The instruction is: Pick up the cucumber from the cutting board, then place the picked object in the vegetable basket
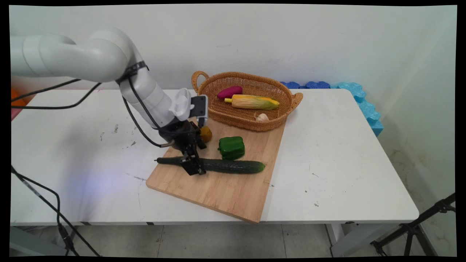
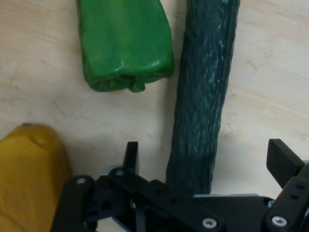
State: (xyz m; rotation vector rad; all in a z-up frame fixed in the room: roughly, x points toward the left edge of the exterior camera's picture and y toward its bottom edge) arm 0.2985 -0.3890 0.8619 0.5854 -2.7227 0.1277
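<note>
The gripper picks up the long dark green cucumber by its middle (image 1: 210,164) next and then puts it into the wicker basket.
A long dark green cucumber (image 1: 229,166) (image 2: 205,87) lies across a wooden cutting board (image 1: 225,193) (image 2: 38,72). My gripper (image 1: 193,165) (image 2: 207,159) is down over the cucumber's left part, open, with one finger on each side of it and a clear gap on the right. A green bell pepper (image 1: 231,147) (image 2: 125,43) sits just behind the cucumber. A small yellow-brown vegetable (image 1: 206,133) (image 2: 29,179) rests beside the hand, half hidden by it in the main view.
A wicker basket (image 1: 247,122) at the board's far edge holds a corn cob (image 1: 255,102), a purple vegetable (image 1: 229,92) and a garlic bulb (image 1: 262,117). Blue foam pieces (image 1: 364,105) line the table's back right corner. A black tripod (image 1: 418,225) stands at the lower right.
</note>
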